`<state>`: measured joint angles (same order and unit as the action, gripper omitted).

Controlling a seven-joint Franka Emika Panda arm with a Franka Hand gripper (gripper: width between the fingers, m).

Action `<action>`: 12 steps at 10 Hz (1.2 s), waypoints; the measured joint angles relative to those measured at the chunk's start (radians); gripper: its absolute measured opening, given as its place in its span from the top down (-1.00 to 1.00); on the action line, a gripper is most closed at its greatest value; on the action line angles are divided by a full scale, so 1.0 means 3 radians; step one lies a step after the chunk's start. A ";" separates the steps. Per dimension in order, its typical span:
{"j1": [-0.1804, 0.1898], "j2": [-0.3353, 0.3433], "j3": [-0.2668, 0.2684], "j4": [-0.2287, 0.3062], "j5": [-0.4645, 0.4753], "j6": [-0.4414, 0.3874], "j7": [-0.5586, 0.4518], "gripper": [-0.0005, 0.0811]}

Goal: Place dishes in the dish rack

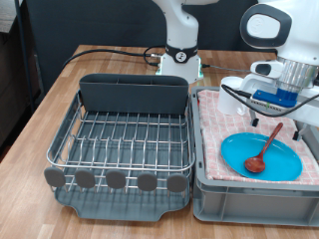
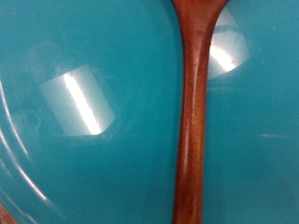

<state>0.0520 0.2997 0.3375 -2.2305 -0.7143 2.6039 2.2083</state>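
My gripper's fingers are above the spoon handle [image 1: 272,138] [image 2: 192,121], short of the handle's sides over the blue plate. My gripper should move lower before it closes on the handle.
The silver wire dish rack [image 1: 120,139] sits in its dark grey tray in the exterior view's left half, with the tall grey utensil compartment [image 1: 135,93] at its back; nothing lies in it. The bright-blue plate [image 1: 284,164] lies in the grey bin lined with pink checked cloth [image 1: 224,134] on the right. The dark reddish-brown wooden spoon [image 1: 264,149] rests bowl-down on the plate, handle slanting up to my gripper [image 1: 283,119] just above it. The wrist view shows the spoon handle [image 2: 192,121] very close over the plate [image 2: 84,112]; no fingers show. I cannot make out the mug for certain.
The robot base [image 1: 181,55] stands behind the rack with black cables across the wooden table [image 1: 60,85]. A white shape [image 1: 235,87] sits at the bin's far corner. The bin's grey front wall [image 1: 254,199] adjoins the rack tray.
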 joint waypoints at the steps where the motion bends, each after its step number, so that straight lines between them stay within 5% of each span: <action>1: 0.0010 0.0036 -0.0014 0.0000 -0.0055 0.0007 0.0040 -0.98; 9: 0.0078 0.0187 -0.0127 0.0003 -0.0385 0.0084 0.0406 -0.97; 11: 0.0078 0.0204 -0.0130 0.0003 -0.0391 0.0084 0.0428 -0.08; 12: 0.0078 0.0209 -0.0132 0.0003 -0.0402 0.0084 0.0447 -0.08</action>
<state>0.0753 0.3626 0.2981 -2.2296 -0.8349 2.6292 2.3424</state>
